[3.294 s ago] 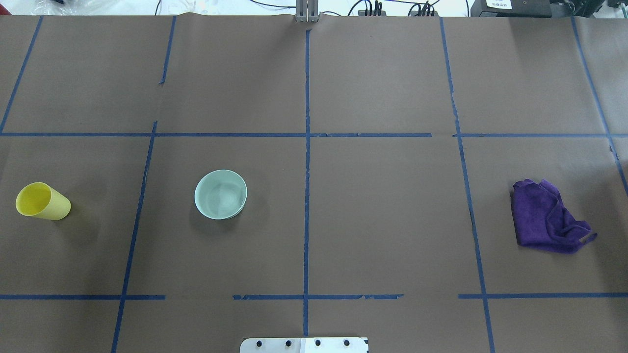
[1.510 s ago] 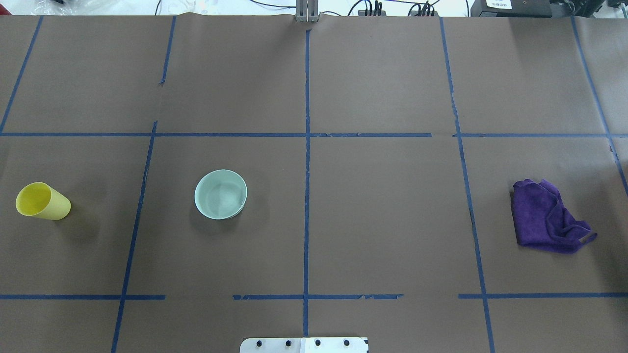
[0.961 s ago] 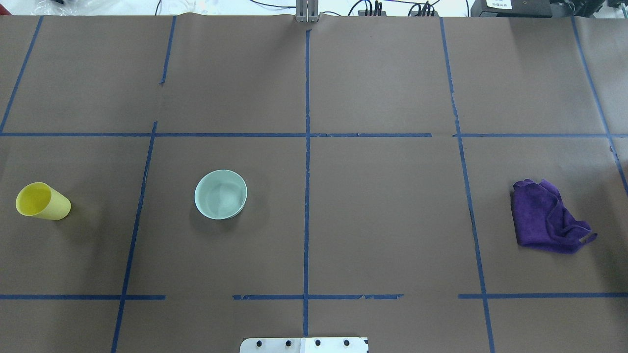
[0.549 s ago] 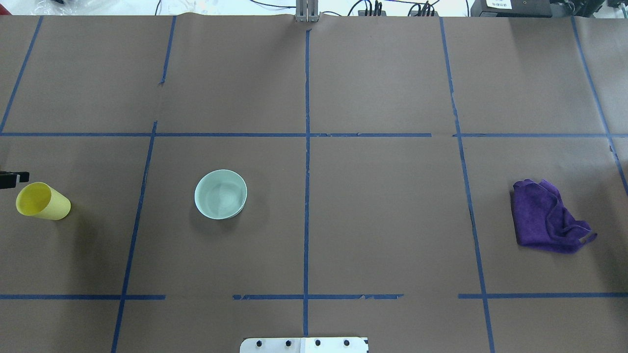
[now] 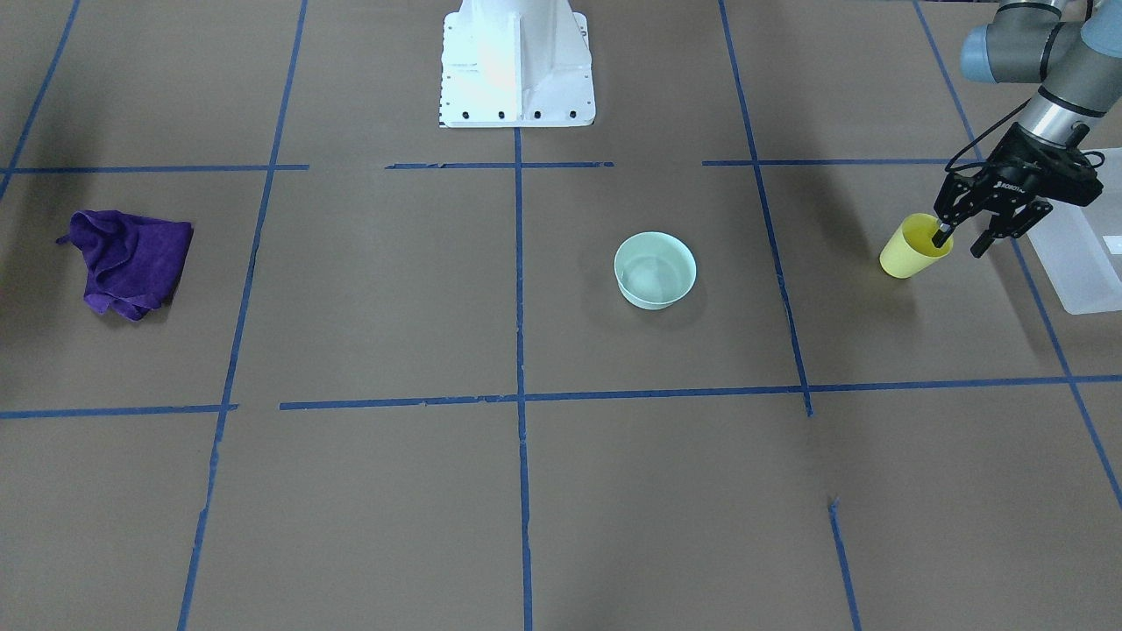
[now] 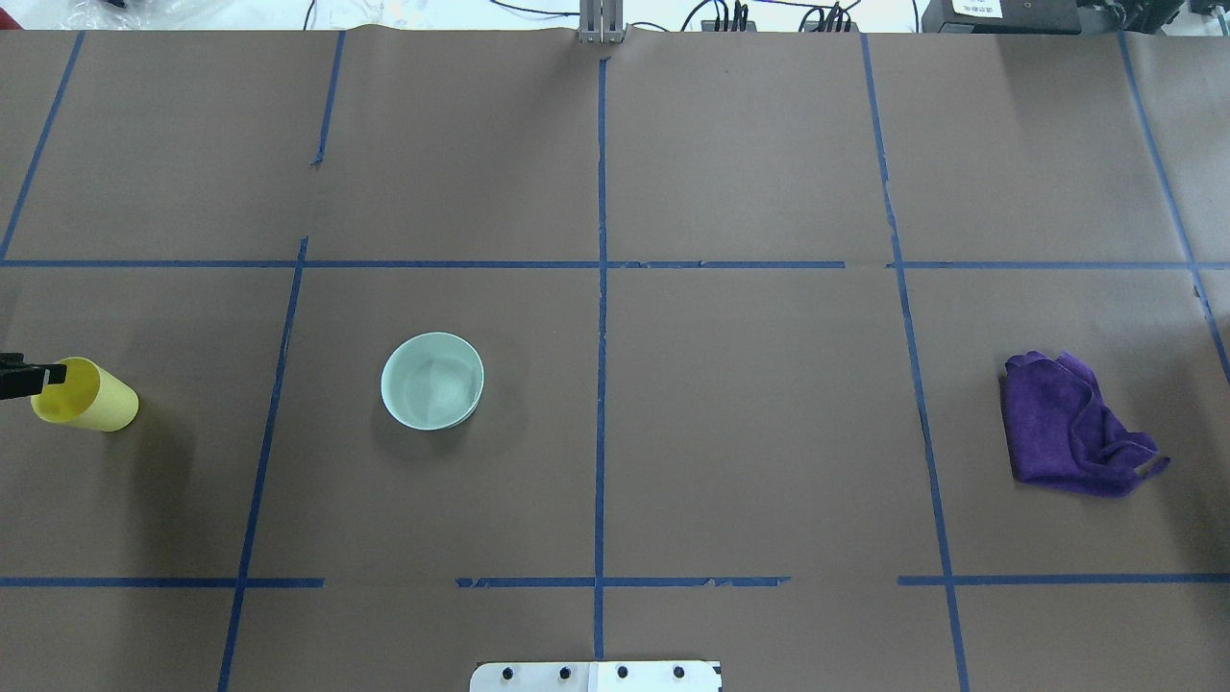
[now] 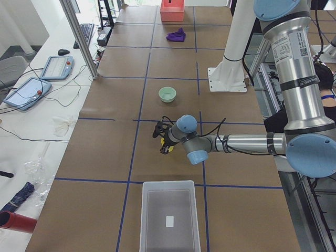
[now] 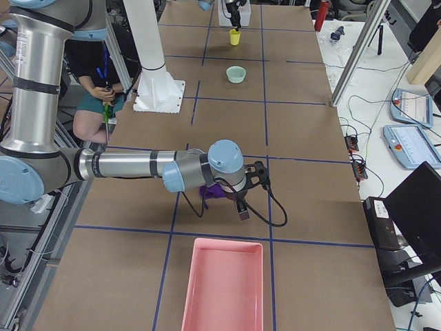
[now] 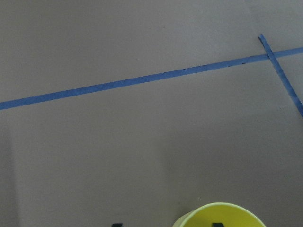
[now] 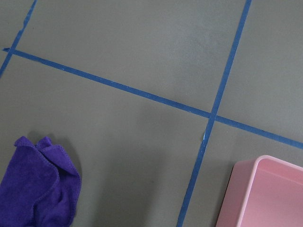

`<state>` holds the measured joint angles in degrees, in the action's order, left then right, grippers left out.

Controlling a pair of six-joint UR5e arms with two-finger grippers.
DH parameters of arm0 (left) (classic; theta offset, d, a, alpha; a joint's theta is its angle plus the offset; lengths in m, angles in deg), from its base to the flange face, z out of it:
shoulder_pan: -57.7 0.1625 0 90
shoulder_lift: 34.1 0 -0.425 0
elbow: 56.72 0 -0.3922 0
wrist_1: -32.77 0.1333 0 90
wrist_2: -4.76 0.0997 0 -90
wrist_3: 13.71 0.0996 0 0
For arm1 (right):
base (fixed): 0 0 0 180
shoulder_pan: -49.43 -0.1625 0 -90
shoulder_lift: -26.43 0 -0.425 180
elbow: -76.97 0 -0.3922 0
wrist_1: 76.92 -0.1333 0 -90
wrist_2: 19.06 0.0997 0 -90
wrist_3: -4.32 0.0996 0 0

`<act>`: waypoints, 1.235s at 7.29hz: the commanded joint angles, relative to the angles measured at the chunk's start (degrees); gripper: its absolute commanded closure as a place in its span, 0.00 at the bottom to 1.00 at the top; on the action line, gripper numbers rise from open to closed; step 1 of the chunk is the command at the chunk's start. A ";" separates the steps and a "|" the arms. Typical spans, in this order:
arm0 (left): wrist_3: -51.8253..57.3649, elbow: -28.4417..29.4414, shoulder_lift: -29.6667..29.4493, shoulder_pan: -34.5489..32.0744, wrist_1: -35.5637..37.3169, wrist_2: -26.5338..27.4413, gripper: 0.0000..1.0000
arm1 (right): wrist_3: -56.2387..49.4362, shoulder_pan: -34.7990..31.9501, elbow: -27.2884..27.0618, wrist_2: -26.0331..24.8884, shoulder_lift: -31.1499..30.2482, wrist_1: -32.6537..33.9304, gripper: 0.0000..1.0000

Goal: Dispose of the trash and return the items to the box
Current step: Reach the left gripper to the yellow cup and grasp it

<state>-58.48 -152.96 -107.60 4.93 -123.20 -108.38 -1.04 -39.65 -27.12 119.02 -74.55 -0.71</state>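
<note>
My left gripper grabs the yellow cup by its rim (image 5: 921,217) next, since the cup belongs back in the white box (image 5: 1078,254).
The yellow cup (image 5: 907,252) stands upright at the table's left end, also in the overhead view (image 6: 96,402) and at the bottom of the left wrist view (image 9: 220,216). My left gripper (image 5: 962,241) is open at the cup's rim, one finger inside the cup's mouth and one outside it. One fingertip (image 6: 29,377) shows in the overhead view. The frosted white box (image 5: 1078,254) lies just beyond the cup; it looks empty in the left view (image 7: 169,215). My right gripper (image 8: 240,203) hovers to the right of a purple cloth (image 8: 213,192); it is open.
A pale green bowl (image 5: 656,270) stands left of the table's middle (image 6: 432,381). The purple cloth (image 6: 1067,428) lies at the right end. A pink tray (image 8: 222,286) lies beyond it, its corner in the right wrist view (image 10: 265,194).
My left gripper has come in from the left edge of the overhead view and moved onto the yellow cup's rim. The cup, bowl and cloth have not moved.
</note>
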 commanded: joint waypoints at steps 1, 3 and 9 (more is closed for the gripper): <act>0.21 0.00 0.03 0.73 -0.13 -0.07 1.00 | 0.00 -0.04 -0.06 0.00 -0.10 0.00 0.00; 0.74 -0.69 0.20 0.48 -1.62 -0.51 1.00 | 0.00 -0.04 -0.15 0.00 -0.19 0.00 0.00; 34.76 -5.27 3.98 -24.89 10.11 -27.31 1.00 | 0.00 -0.04 0.03 0.00 -0.19 0.00 0.00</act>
<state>-34.39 -158.30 -103.73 -13.59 -118.34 -132.17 -1.04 -39.69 -27.10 119.02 -74.74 -0.71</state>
